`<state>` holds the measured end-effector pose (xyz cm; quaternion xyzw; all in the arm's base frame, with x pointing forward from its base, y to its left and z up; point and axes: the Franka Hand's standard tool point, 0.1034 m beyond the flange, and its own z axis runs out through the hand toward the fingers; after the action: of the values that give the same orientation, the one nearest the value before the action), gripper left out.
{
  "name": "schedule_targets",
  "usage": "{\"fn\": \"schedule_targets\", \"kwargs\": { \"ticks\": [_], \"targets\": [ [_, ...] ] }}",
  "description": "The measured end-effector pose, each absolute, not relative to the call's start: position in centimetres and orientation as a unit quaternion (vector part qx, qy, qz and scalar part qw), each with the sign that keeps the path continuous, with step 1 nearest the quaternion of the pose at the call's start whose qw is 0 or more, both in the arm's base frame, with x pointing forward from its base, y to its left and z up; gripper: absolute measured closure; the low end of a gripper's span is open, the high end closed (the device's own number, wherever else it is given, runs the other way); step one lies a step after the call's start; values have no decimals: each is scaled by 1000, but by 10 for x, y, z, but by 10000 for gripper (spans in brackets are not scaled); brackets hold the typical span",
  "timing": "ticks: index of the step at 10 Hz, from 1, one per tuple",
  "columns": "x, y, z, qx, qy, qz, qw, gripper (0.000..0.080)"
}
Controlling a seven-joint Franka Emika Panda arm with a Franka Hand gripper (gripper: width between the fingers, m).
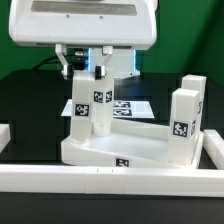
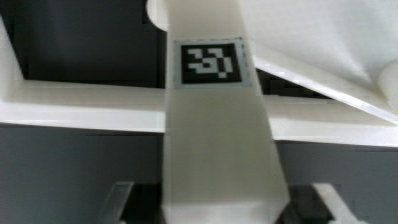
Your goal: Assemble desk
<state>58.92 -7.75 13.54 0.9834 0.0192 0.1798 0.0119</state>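
The lower end of the held leg stands in the tabletop's near corner and the leg would stay upright, so it is now time for my gripper to let go of the leg.
The white desk tabletop (image 1: 140, 152) lies flat near the front, its raised rim up. Two white tagged legs stand upright close together on the side at the exterior view's left. My gripper (image 1: 92, 72) comes down from above and is shut on the top of one leg (image 1: 100, 115). The other leg (image 1: 80, 122) stands right beside it. In the wrist view the held leg (image 2: 214, 130) fills the middle, tag facing the camera. My gripper (image 2: 217, 205) has one finger on each side of it, and the tabletop rim (image 2: 80, 100) shows below. Two more legs (image 1: 183, 125) stand at the right.
A long white border rail (image 1: 110, 180) runs along the front, with rail ends at the far left (image 1: 5, 133) and the right (image 1: 214, 150). The marker board (image 1: 135, 106) lies on the black table behind the tabletop.
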Motion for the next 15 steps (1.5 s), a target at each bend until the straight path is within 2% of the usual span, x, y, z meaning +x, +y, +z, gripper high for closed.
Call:
{"fn": "schedule_targets", "kwargs": {
  "ticks": [4,6,7,8,9,10,14,15],
  "targets": [
    [586,-79,135,977,20,209,38,509],
    [585,-79,136,976,21,213,42,509],
    [585,-79,135,976,21,213,42,394],
    [585,-79,135,976,21,213,42,394],
    [585,-79,135,976,21,213,42,259],
    [585,-79,135,976,21,213,42,173],
    [584,-90,140,976,15,212,43,151],
    [584,-92,146,978,14,207,36,150]
  ]
}}
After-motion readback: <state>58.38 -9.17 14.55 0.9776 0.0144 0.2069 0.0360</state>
